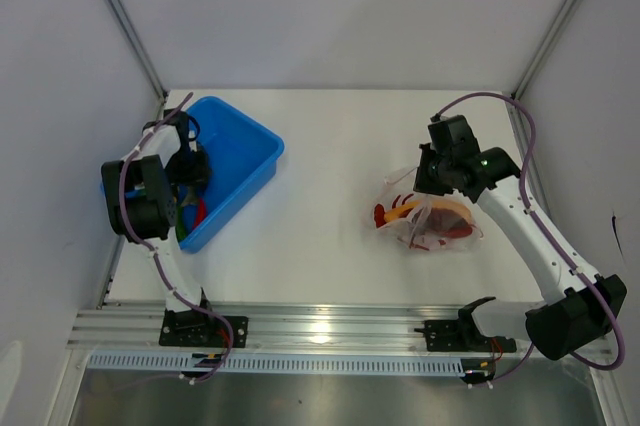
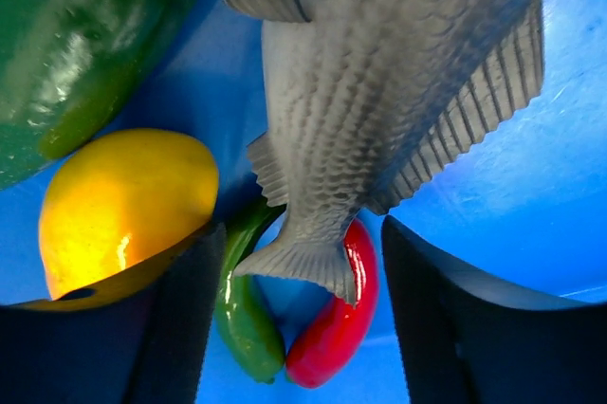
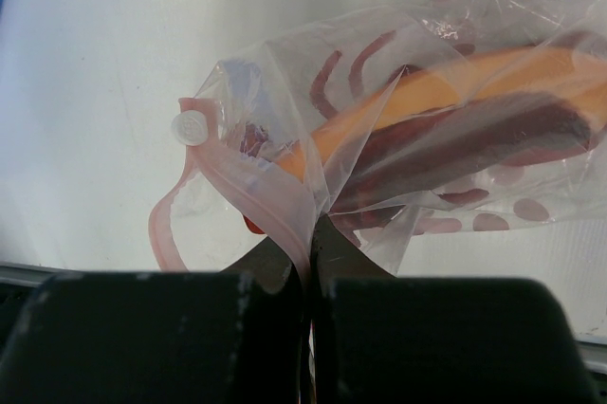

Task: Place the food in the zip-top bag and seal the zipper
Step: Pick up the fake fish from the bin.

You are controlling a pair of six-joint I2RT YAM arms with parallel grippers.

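Observation:
The fish's narrow tail lies between my left gripper's open fingers, above the chillies, so it is time to close now. Closing now would catch the tail.
Down inside the blue bin (image 1: 245,141), my left gripper (image 1: 192,181) is open. Its jaws (image 2: 294,266) stand apart on either side of the grey fish's (image 2: 379,72) tail, a small green chilli (image 2: 242,319) and a red chilli (image 2: 337,338), touching none of them. A yellow piece (image 2: 123,200) and a large green vegetable (image 2: 76,34) lie to the left. My right gripper (image 3: 311,243) is shut on the mouth edge of the zip-top bag (image 3: 455,63), beside the pink zipper (image 3: 237,181), which curls open. An orange piece (image 3: 417,96) and red chillies (image 3: 474,138) lie inside the bag (image 1: 430,218).
The blue bin stands at the table's left, close to the left wall. The bag lies right of centre on the white tabletop (image 1: 330,176). An aluminium rail (image 1: 320,326) runs along the near edge between the arm bases.

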